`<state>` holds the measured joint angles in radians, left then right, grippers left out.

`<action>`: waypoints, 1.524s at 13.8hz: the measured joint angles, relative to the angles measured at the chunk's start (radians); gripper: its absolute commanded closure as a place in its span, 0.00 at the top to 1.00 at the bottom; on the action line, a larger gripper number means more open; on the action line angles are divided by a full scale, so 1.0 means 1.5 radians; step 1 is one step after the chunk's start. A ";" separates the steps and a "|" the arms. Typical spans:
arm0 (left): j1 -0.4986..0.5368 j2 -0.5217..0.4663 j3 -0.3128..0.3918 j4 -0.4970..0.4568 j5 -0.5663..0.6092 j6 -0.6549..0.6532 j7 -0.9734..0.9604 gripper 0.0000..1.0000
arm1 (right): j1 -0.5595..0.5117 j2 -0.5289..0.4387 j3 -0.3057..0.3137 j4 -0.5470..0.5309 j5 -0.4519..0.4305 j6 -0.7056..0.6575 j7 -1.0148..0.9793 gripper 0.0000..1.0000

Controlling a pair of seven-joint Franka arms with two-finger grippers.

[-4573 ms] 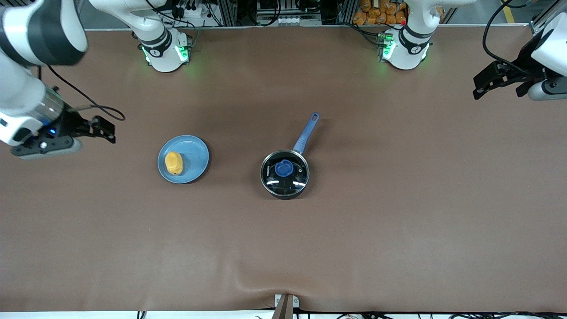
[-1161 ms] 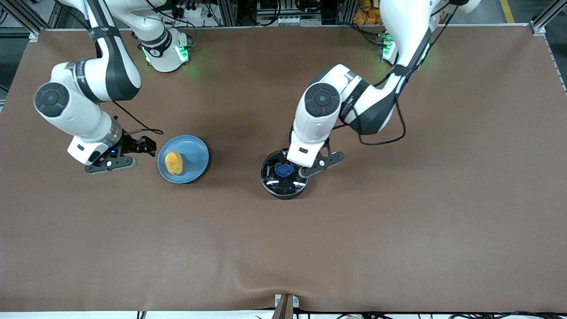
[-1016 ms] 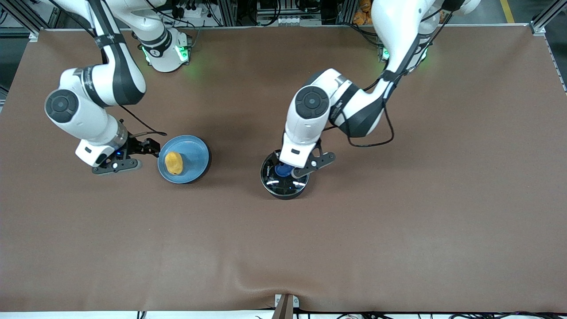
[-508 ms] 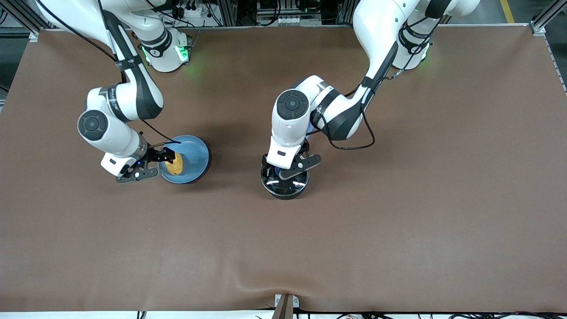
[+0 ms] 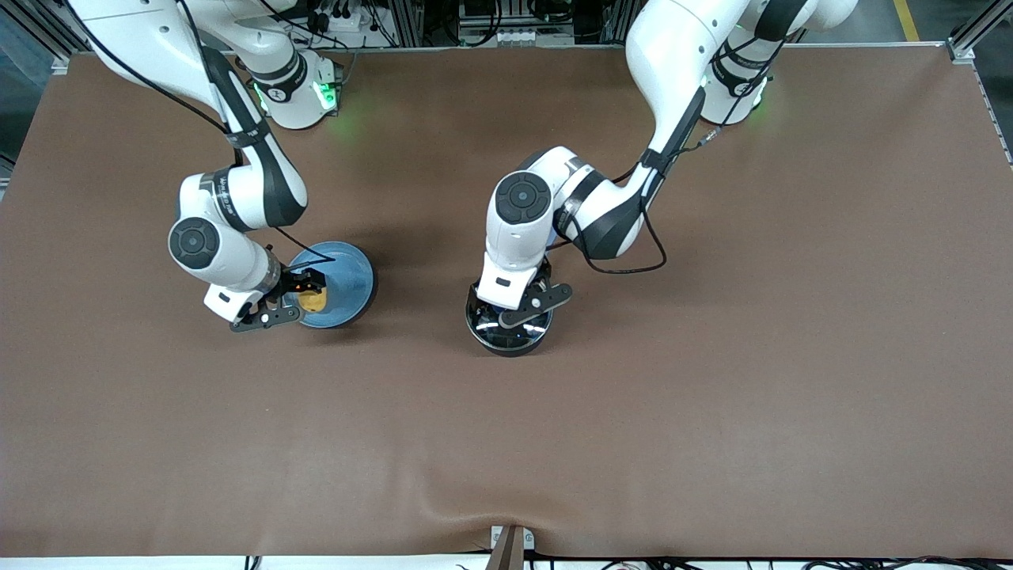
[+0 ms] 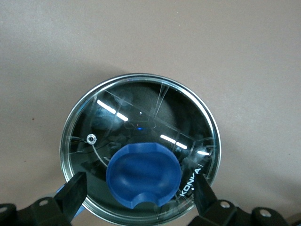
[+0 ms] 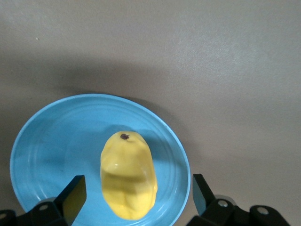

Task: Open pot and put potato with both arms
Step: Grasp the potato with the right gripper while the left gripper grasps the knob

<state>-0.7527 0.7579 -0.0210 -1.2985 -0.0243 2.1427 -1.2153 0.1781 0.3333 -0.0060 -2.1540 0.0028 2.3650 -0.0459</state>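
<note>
My right gripper's fingers are still above the yellow potato (image 7: 129, 174) on the blue plate (image 7: 61, 141), so it lowers before closing, since closing now would miss it.
The black pot (image 5: 506, 339) stands mid-table with its steel-rimmed glass lid (image 6: 141, 117) on. The lid's blue knob (image 6: 143, 173) lies between the fingers (image 6: 73, 195) of my left gripper (image 5: 514, 310), also seen in the left wrist view (image 6: 139, 197); it is open, the fingers clear of the knob. The pot's handle is hidden under the left arm. The yellow potato (image 7: 129, 174) lies on the light-blue plate (image 7: 51, 141). My right gripper (image 5: 305, 291), also seen in the right wrist view (image 7: 137, 195), is open, with its fingers (image 7: 75, 194) astride the potato (image 5: 313, 302) and apart from it.
The plate (image 5: 348, 277) lies toward the right arm's end of the table, beside the pot. Brown table cover all around. A small metal bracket (image 5: 510, 542) sits at the table edge nearest the front camera.
Both arms have swung in from the table's ends. The left gripper has come down over the lid knob. The right gripper has moved over the plate and around the potato.
</note>
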 measured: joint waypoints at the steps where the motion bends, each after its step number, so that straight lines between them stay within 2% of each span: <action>1: -0.002 0.003 0.000 0.000 0.000 0.000 0.000 1.00 | 0.000 0.005 0.000 0.000 0.000 0.008 0.000 1.00; 5: -0.005 0.005 0.000 0.001 0.000 0.001 0.000 1.00 | 0.001 0.033 0.000 -0.003 0.000 0.041 0.001 1.00; 11: -0.005 0.007 0.003 0.001 0.000 0.005 0.000 1.00 | 0.001 0.045 0.000 -0.007 0.000 0.044 0.002 1.00; 12: -0.005 0.009 0.005 0.001 0.000 0.005 0.000 1.00 | 0.001 0.046 0.000 -0.009 0.001 0.044 0.002 0.92; 14: -0.005 0.013 0.005 0.001 0.000 0.006 0.000 1.00 | 0.001 0.048 0.000 -0.010 0.013 0.044 0.003 0.61; 15: -0.005 0.014 0.005 0.001 0.000 0.006 0.000 0.96 | 0.001 0.049 0.000 -0.011 0.019 0.044 0.003 0.47; 16: -0.005 0.015 0.005 0.001 0.000 0.006 0.000 0.79 | 0.001 0.049 0.000 -0.011 0.023 0.044 0.003 0.33; 17: -0.005 0.016 0.005 0.001 0.000 0.007 0.000 0.56 | 0.001 0.049 0.000 -0.011 0.024 0.044 0.003 0.21; 18: -0.005 0.016 0.005 0.001 0.000 0.007 0.000 0.35 | 0.001 0.049 0.000 -0.011 0.024 0.044 0.003 0.13; 20: -0.006 0.016 0.005 0.003 0.000 0.009 0.000 0.07 | 0.001 0.049 0.000 -0.011 0.024 0.043 0.004 0.00; 21: -0.006 0.016 0.005 0.004 0.000 0.010 0.000 0.00 | 0.001 0.048 0.000 -0.010 0.024 0.042 0.004 0.00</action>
<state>-0.7616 0.7815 -0.0135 -1.2919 -0.0243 2.1582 -1.2153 0.1797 0.4060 -0.0060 -2.1695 0.0386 2.4281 -0.0406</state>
